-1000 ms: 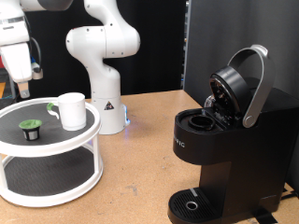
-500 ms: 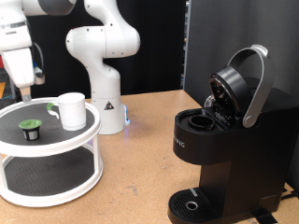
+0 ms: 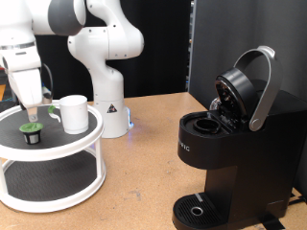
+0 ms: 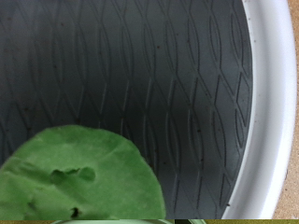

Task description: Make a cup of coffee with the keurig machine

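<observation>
My fingers are still above the pod's green top [image 3: 32, 127] [image 4: 82, 177] and would miss the pod if I closed now. My gripper should go lower first and then close on the pod.
The white mug [image 3: 73, 112] stands on the top shelf of a white two-tier round stand [image 3: 58, 146] at the exterior view's left. A small dark pod with a green top [image 3: 32, 131] sits beside the mug, towards the left. My gripper [image 3: 33, 119] hangs directly over the pod, its fingertips just above the green top. The wrist view shows the pod's green top [image 4: 79, 177] close up on the shelf's dark mat, with no fingers in view. The black keurig machine [image 3: 225, 158] stands at the right with its lid and silver handle [image 3: 261, 91] raised, and its pod chamber [image 3: 203, 123] is open.
The robot's white base [image 3: 107, 105] stands behind the stand. The stand's white rim [image 4: 266, 112] curves close by the pod. The brown tabletop [image 3: 139, 182] lies between the stand and the machine. The machine's drip tray [image 3: 197, 211] is at the bottom.
My gripper has moved down and towards the exterior view's right, from above the stand's left edge to just over the pod. The mug, pod and machine have not moved.
</observation>
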